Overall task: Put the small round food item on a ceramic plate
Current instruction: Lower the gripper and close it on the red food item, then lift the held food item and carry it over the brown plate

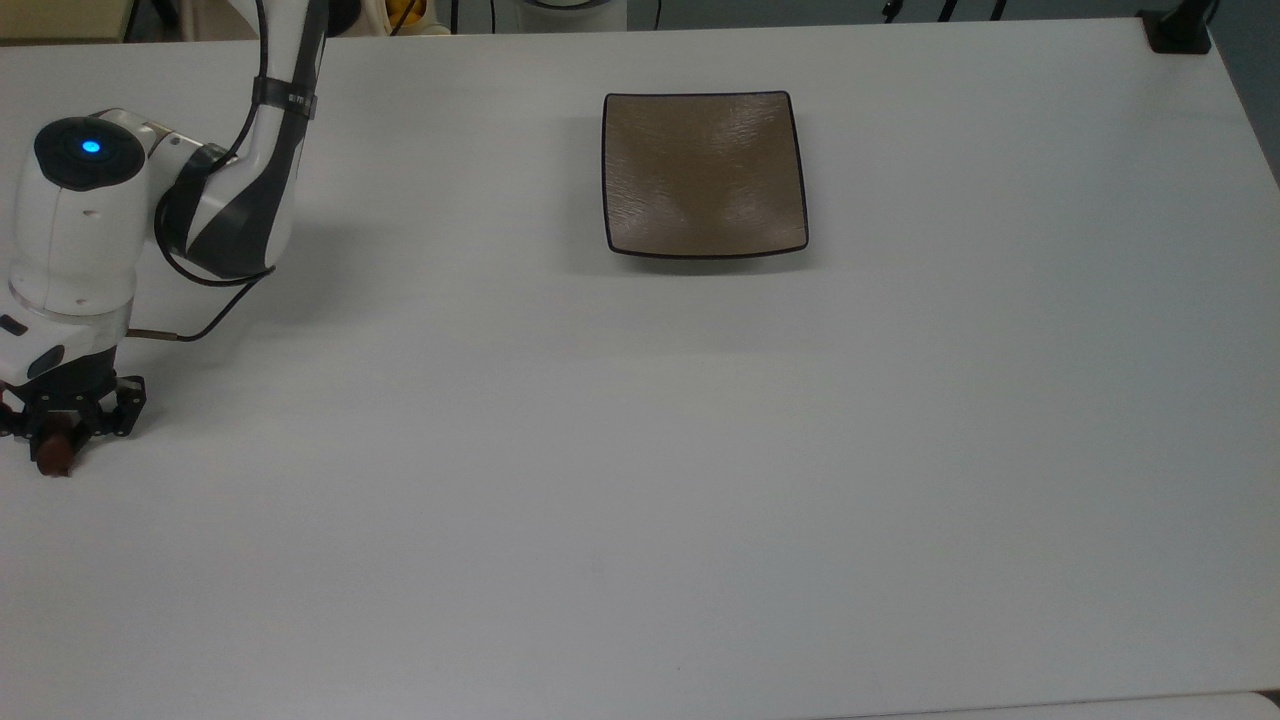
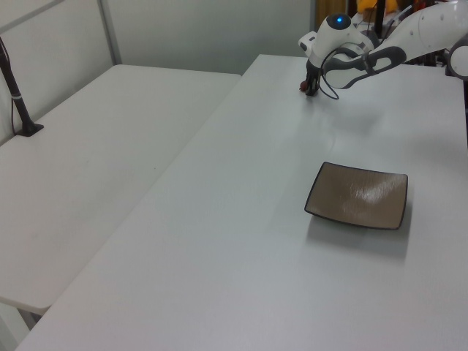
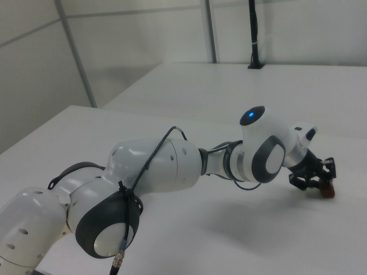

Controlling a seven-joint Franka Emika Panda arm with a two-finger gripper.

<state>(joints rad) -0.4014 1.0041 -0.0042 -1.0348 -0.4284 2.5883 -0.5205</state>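
I already have the small round food item between my fingers and need to carry it over the brown plate next, to put it on the ceramic plate point(image 2: 358, 196).
The small round food item point(image 1: 55, 455) is a dark reddish-brown lump lying on the white table at the top view's far left edge. My gripper point(image 1: 62, 432) is lowered over it, closed on it, with one black finger on each side of the lump, and hides most of it. The right view shows the food item point(image 3: 327, 191) peeking out below the gripper point(image 3: 314, 180). At the far end of the table in the left view, the gripper point(image 2: 310, 84) holds the food item point(image 2: 302, 87). The ceramic plate point(image 1: 700, 170), square and brownish-tan with a dark rim, sits bare far off toward the top view's upper middle, and the plate point(image 2: 358, 196) is nearer the camera in the left view.
The arm's white links point(image 1: 230, 190) hang over the table at the top view's left. A black clamp point(image 1: 1180, 35) sits on the table's upper right corner. In the left view a second white table point(image 2: 95, 161) with a black post point(image 2: 18, 95) adjoins on the left.
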